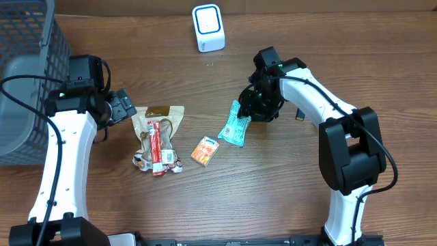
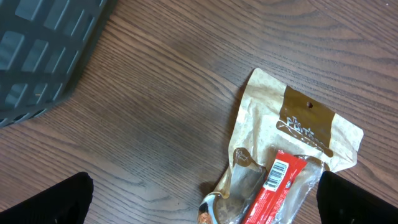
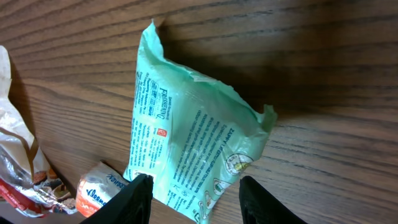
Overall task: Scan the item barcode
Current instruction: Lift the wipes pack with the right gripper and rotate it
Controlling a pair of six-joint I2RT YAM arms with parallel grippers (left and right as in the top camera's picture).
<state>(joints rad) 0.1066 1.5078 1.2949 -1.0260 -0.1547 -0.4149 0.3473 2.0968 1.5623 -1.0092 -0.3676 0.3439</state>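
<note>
Next, my right gripper grips the green packet by its side edge (image 1: 240,138) (image 3: 208,191), leaving the packet's printed side uncovered to scan its barcode.
A green packet (image 1: 235,125) lies flat on the wooden table, printed side up (image 3: 193,143). My right gripper (image 1: 254,109) hovers over its far end, half open (image 3: 196,186), with part of the packet between the fingers in the wrist view and a gap on the right side. The white scanner (image 1: 208,27) with a blue ring stands at the back of the table. My left gripper (image 1: 126,106) is wide open (image 2: 202,199) above a brown pouch (image 2: 292,155) with a red barcoded stick lying on top, holding nothing.
A small orange Kleenex pack (image 1: 204,151) lies between the pouch (image 1: 158,137) and the green packet; it also shows by my right fingers (image 3: 99,190). A grey basket (image 1: 27,68) fills the far left corner (image 2: 43,56).
</note>
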